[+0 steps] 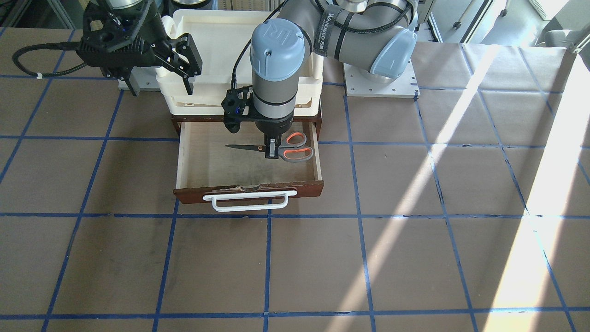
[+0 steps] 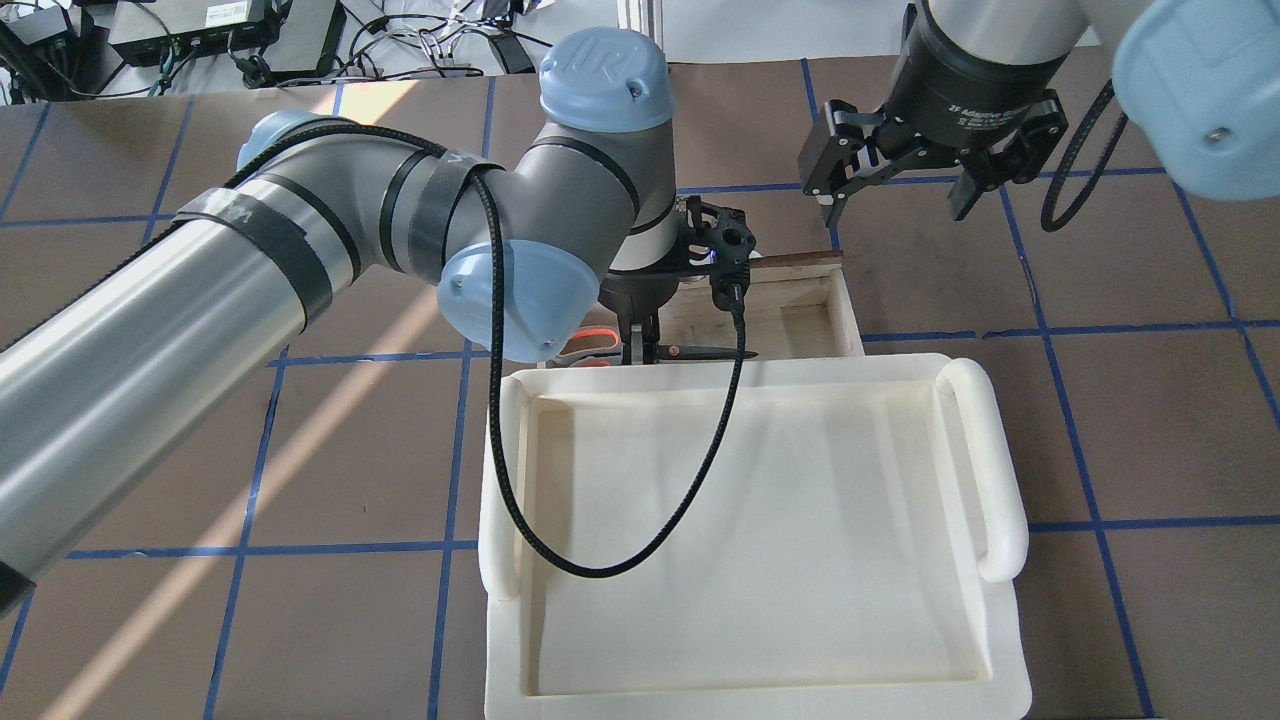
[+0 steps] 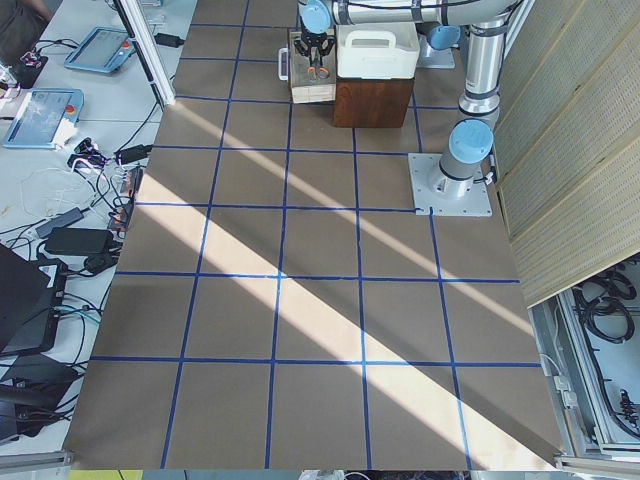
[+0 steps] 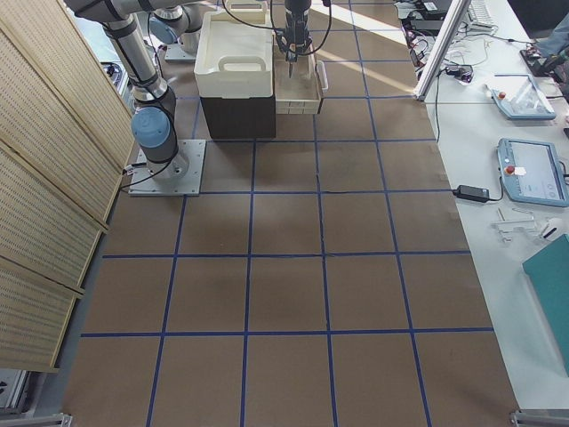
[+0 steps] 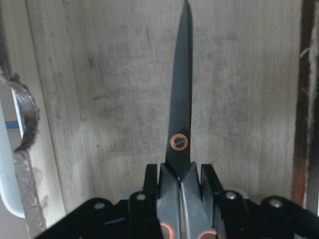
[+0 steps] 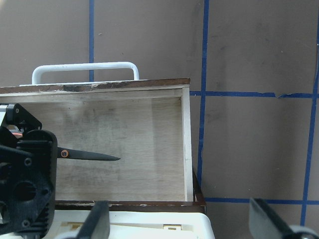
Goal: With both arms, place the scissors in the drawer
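Observation:
The scissors lie inside the drawer's sides, low over its plywood bottom, and would stay in the drawer, so now my left gripper releases them.
The drawer stands pulled open, with its white bar handle toward the front-facing camera. My left gripper reaches down into it, shut on the scissors just behind the pivot. The scissors lie level, low over the plywood floor, and I cannot tell if they touch it. In the left wrist view the fingers clamp the scissors, blades pointing away. The scissors also show in the overhead view and the right wrist view. My right gripper is open and empty, raised beside the drawer's far end.
A cream plastic tray sits on top of the dark cabinet that houses the drawer. The left arm's black cable hangs over the tray. Brown table with blue tape lines surrounds it.

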`<state>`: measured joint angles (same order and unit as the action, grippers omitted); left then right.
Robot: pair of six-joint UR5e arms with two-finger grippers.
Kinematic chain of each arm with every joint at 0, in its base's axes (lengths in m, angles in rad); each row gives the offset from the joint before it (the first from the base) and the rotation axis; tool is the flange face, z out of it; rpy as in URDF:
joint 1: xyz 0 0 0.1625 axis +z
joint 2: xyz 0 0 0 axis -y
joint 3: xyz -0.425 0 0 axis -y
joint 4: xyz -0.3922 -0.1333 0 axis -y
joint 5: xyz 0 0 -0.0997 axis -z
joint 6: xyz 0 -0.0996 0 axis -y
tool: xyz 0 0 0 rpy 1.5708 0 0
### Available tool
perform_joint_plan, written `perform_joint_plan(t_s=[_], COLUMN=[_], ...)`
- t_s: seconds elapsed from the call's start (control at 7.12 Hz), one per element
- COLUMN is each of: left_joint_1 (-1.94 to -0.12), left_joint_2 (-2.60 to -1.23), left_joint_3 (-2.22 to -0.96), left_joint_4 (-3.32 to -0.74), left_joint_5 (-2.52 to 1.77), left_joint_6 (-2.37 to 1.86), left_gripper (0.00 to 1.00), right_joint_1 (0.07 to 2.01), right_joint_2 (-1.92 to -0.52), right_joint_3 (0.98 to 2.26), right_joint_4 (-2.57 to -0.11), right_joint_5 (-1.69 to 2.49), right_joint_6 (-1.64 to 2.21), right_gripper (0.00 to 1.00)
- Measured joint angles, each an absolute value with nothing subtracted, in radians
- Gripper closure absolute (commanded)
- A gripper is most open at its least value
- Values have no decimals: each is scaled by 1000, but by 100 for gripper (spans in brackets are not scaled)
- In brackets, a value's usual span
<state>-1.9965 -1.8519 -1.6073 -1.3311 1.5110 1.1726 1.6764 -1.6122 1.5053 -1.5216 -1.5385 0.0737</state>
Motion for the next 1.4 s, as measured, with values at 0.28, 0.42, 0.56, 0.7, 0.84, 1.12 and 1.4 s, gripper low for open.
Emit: perform_joint_plan(t_s=[0.28,0.42,0.56,0.7,0.84,1.12,1.4], left_joint_1=[-1998,-1999,-2000,-2001,-2001,-1999,-1991], left_joint_2=[-1862,-1865,-1865,-1863,-1861,-1853,-1829], left_joint_3=[-1609,-1611,-1614,-1615,-1615,-1611,-1599], left_joint_4=[-1331,-1331,-1330,-1326,-1318,-1310,-1310], left_joint_5=[1511,1511,1512,1513,1512,1496,1488], left_joint_6=[1187,1188,1188,1188,1184,1181,1148], left_gripper=[93,66,44,29,20,19,19], right_joint_1=[1677,1677,1677,1676,1676,1675,1676], right_joint_2=[-1612,-1612,-1612,-1612,-1612,-1612,-1612], right_joint_3=[1506,1506,1506,1506,1506,1506,1506], right_joint_4=[-1519,-1518,-1517,-1518,-1520,-1523,-1524], right_joint_5=[-1539,-1541,-1542,-1543,-1545,-1546,-1540], right_joint_6=[70,66,63,61,60,59,59], right_gripper=[0,0,0,0,0,0,0])
